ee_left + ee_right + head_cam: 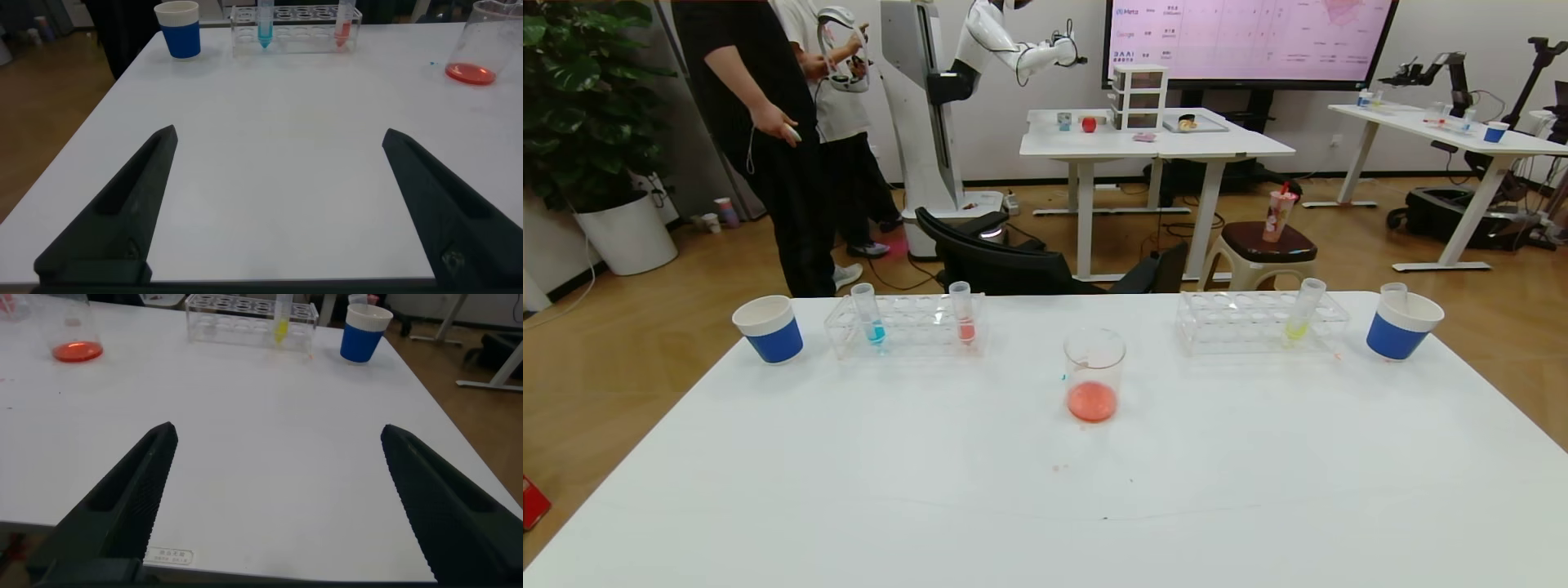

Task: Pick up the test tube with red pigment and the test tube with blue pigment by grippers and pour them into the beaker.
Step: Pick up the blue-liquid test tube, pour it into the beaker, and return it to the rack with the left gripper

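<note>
The left gripper picks up the blue test tube by its upper end (865, 300) next, since the clear rack closes around the tube's lower part.
The test tube with blue pigment (872, 314) and the test tube with red pigment (964, 313) stand upright in a clear rack (915, 331) at the far left of the white table. The beaker (1094, 374) stands at the table's middle with red liquid in its bottom. Neither gripper shows in the head view. My left gripper (279, 132) is open and empty, low over the near table, far from the blue tube (265, 23), the red tube (344, 23) and the beaker (480, 51). My right gripper (279, 428) is open and empty over the near table; the beaker (75, 335) is far off.
A second clear rack (1241, 327) at the far right holds a tube of yellow liquid (1303, 312). A blue cup (769, 328) stands at the far left. Another blue cup (1401, 328) at the far right holds a clear tube (1394, 289). A black chair stands beyond the table.
</note>
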